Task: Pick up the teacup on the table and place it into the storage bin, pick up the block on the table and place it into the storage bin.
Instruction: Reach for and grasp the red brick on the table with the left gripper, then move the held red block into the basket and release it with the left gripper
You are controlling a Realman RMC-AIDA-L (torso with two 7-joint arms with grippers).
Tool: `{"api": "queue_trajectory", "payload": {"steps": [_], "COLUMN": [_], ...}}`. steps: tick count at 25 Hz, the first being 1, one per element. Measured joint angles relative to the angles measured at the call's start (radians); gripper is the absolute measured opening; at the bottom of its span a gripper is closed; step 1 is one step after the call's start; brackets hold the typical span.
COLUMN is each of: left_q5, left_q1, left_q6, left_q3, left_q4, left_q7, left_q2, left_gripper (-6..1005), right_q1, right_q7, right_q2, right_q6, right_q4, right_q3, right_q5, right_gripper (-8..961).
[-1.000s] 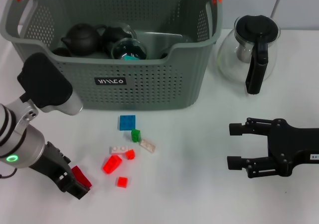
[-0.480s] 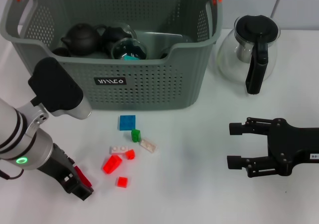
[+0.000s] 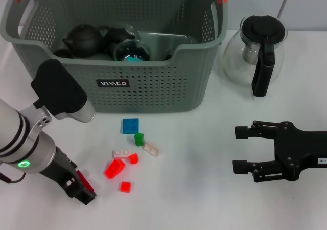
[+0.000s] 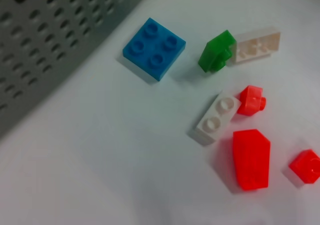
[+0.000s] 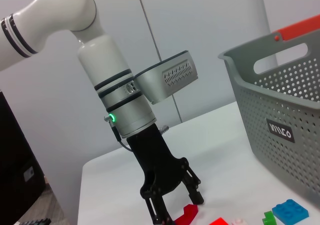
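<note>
My left gripper is ready to close on the dark red block [image 3: 86, 181]. Its fingers are low beside the block, so they would hold the block if they closed now.
Several small blocks lie on the white table in front of the storage bin [image 3: 153, 87]: a blue one [image 3: 130, 125], a green one [image 3: 139, 138], white ones and red ones [image 3: 115, 167]. My left gripper [image 3: 82, 189] is low at the front left, open, its fingers straddling a dark red block [image 3: 86, 181] that the right wrist view shows between them [image 5: 186, 214]. A round glass teacup [image 3: 132, 50] lies inside the bin beside dark teapots [image 3: 82, 38]. My right gripper [image 3: 239, 149] rests open on the right, holding nothing.
A glass coffee pot [image 3: 255, 51] with a black lid and handle stands right of the bin. The bin wall [image 4: 40, 45] rises just behind the blue block [image 4: 154, 47]. White tabletop lies between the block cluster and my right gripper.
My left arm turned its wrist and shifted a little to the right, bringing the gripper closer over the dark red block. The right arm and the other blocks stayed put.
</note>
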Motion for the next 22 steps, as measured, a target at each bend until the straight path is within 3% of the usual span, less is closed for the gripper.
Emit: {"api": "queue_trajectory", "payload": {"steps": [7, 10, 16, 19, 22], "left_q5": [0.001, 0.002, -0.017, -0.124, -0.362], "left_q1": [0.001, 0.001, 0.008, 0.016, -0.013], "left_q6": [0.002, 0.005, 0.03, 0.107, 0.258], "left_q3": [0.009, 0.001, -0.017, -0.104, -0.319], "left_q4": [-0.003, -0.006, -0.047, -0.143, -0.196], "left_q7": [0.0, -0.001, 0.019, 0.09, 0.204], "left_q2": [0.001, 0.001, -0.001, -0.001, 0.007], "left_gripper": [875, 711, 664, 664, 664], "right_q1": [-0.001, -0.001, -0.001, 0.0, 0.0], "right_q7": [0.0, 0.0, 0.0, 0.0, 0.0], "right_q2": [0.0, 0.0, 0.0, -0.001, -0.001], "right_q6": [0.001, 0.001, 0.001, -0.001, -0.001], "right_q4": [0.0, 0.0, 0.0, 0.0, 0.0], "right_q3": [0.0, 0.0, 0.0, 0.0, 0.0], "right_q5": [0.0, 0.0, 0.0, 0.0, 0.0], "right_gripper": [915, 915, 914, 915, 915]}}
